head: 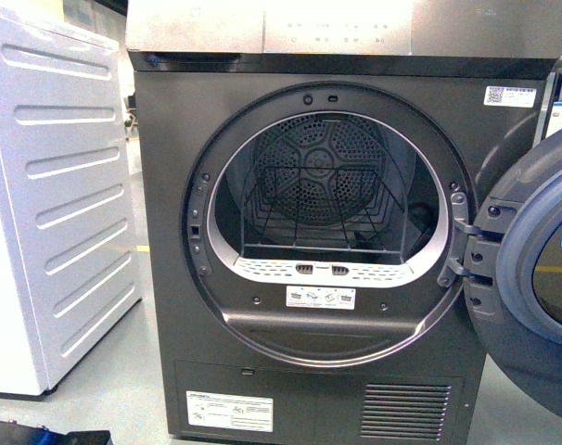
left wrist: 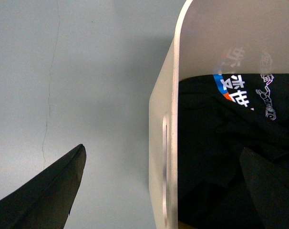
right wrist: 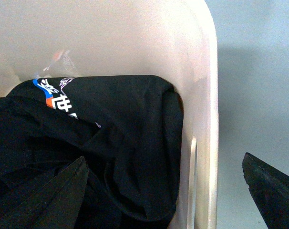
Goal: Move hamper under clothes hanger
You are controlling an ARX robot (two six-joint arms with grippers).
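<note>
My left gripper grips the hamper's slotted side (left wrist: 166,167) next, to move the hamper (left wrist: 162,119) under the clothes hanger.
The beige hamper (left wrist: 162,119) shows only in the wrist views, and a crumpled black garment with printed lettering (left wrist: 216,152) lies in it. My left gripper (left wrist: 163,148) is open and straddles one hamper wall by its handle slot (left wrist: 165,167), one finger over the clothes and the other over the floor. My right gripper (right wrist: 163,156) is open too. It straddles a wall of the hamper (right wrist: 204,114) at its slot (right wrist: 193,171), beside the black garment (right wrist: 125,129). Neither gripper touches the wall. The clothes hanger is out of view.
A dark grey dryer (head: 337,56) fills the front view. Its round door (head: 541,269) is swung open to the right, and a wire rack sits in the drum (head: 323,185). A white appliance (head: 49,204) stands at left. Grey floor (left wrist: 87,71) surrounds the hamper.
</note>
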